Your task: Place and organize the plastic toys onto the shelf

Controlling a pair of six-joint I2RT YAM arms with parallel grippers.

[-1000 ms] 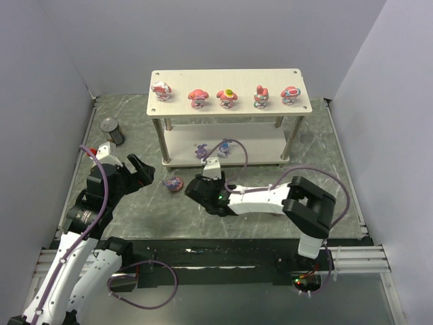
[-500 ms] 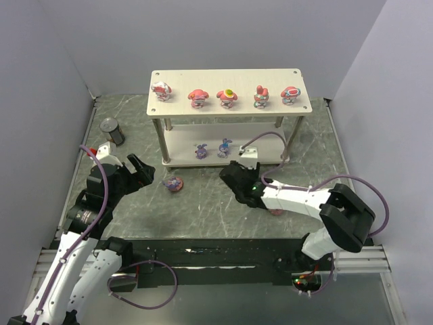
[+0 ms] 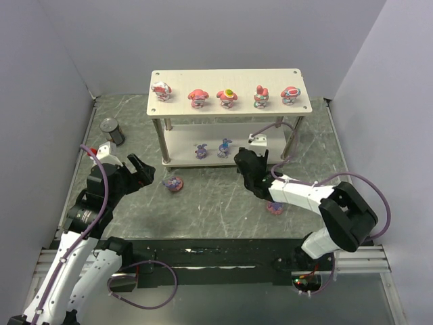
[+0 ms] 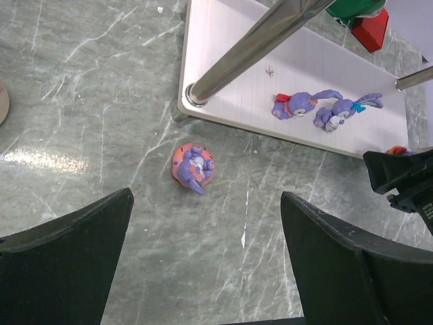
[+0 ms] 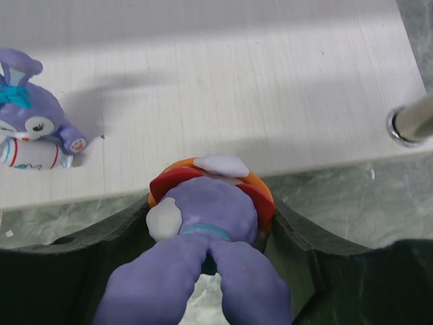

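My right gripper needs to move the purple toy onto the lower board before it opens, because the toy hangs over that board's front edge and would fall to the table.
The shelf (image 3: pixel 223 76) stands at the back with several pink/red toys along its top board, such as one (image 3: pixel 197 97). Two purple rabbit-eared toys (image 3: pixel 201 150) (image 3: pixel 224 147) stand on the lower board (image 5: pixel 203 81). My right gripper (image 3: pixel 249 164) is shut on a purple toy with an orange-red ring (image 5: pixel 210 206), held at the lower board's front edge, right of the purple toy (image 5: pixel 30 132). My left gripper (image 3: pixel 139 169) is open and empty; a purple toy on a pink ring (image 4: pixel 193 164) lies on the table just beyond it (image 4: pixel 206 198). Another pink toy (image 3: pixel 275 206) lies on the table beside the right arm.
A dark can (image 3: pixel 113 130) stands at the far left of the table. Silver posts (image 4: pixel 257 40) (image 5: pixel 413 118) hold up the shelf at its corners. Grey walls close in the sides and back.
My right gripper has moved right and toward the shelf's lower board with the purple toy in it, uncovering the pink toy on the table. The left arm has not moved.
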